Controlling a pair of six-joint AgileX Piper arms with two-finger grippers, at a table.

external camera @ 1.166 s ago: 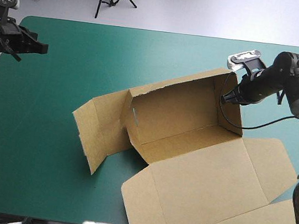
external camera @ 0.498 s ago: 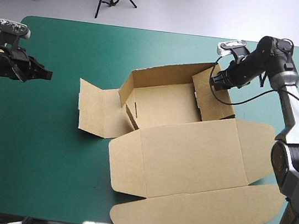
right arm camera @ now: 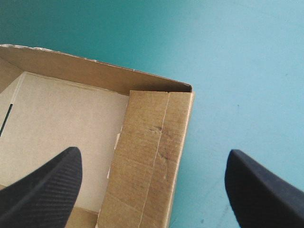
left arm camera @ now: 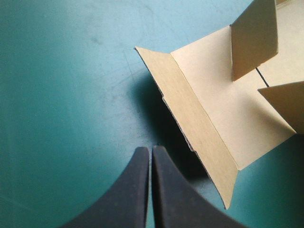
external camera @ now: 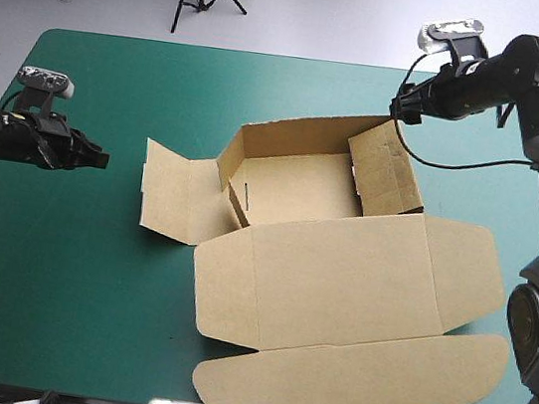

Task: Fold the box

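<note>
The box's raised side will next be grabbed by its folded top edge (right arm camera: 182, 138) with my right gripper, so that the box gets folded.
The brown box (external camera: 298, 181) lies mid-table as an open tray, its far wall and right wall (external camera: 387, 168) raised. Its left flap (external camera: 165, 192) is spread on the cover, and the lid (external camera: 340, 272) lies flat toward the front. My left gripper (external camera: 98, 157) is shut and empty, low over the cover just left of the flap. In the left wrist view the shut gripper (left arm camera: 151, 154) points beside the flap's edge (left arm camera: 199, 128). My right gripper (external camera: 404, 104) hovers open above the box's far right corner. Seen from the right wrist, the right gripper (right arm camera: 153, 153) has the right wall (right arm camera: 152, 142) below it, untouched.
The lid's front flap (external camera: 355, 380) reaches close to the table's front edge. Bare teal-green cover (external camera: 59, 273) stretches left and front-left of the box, and a strip lies beyond the far wall.
My right gripper has let go of the right wall, opened and drawn back up toward the far right. The left gripper has moved right toward the left flap. The box has settled.
</note>
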